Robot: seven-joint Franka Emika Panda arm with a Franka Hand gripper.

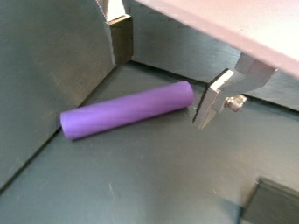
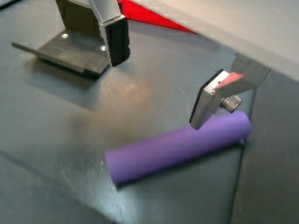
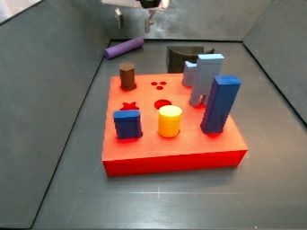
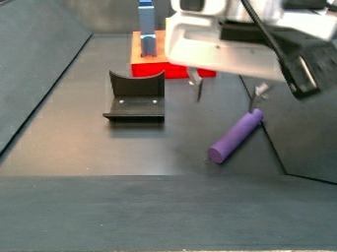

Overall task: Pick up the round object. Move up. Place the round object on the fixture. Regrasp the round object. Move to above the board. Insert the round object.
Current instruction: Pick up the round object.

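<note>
My gripper will next grab one of the ends of the purple round peg. The purple round peg's length (image 3: 118,50) (image 1: 114,114) then stays free to be inserted.
The round object, a slim purple peg (image 1: 128,111) (image 2: 181,150), lies flat on the dark floor by the wall, also seen in both side views (image 3: 124,48) (image 4: 235,135). My gripper (image 1: 167,74) (image 2: 163,74) hangs open above one end of the peg, nothing between its silver fingers (image 1: 214,101), and it touches nothing. From the side the gripper (image 4: 227,89) is a little above the peg; the other side view shows only the gripper's (image 3: 149,5) lowest part at the frame's top edge. The dark fixture (image 2: 70,54) (image 4: 134,96) (image 3: 186,57) stands on the floor beside the red board (image 3: 168,154) (image 4: 153,69).
On the board stand two blue blocks (image 3: 220,103) (image 3: 128,124), two pale blue-grey blocks (image 3: 204,74), a short yellow cylinder (image 3: 171,120) and a brown cylinder (image 3: 127,77). Grey walls (image 1: 59,52) enclose the floor close to the peg.
</note>
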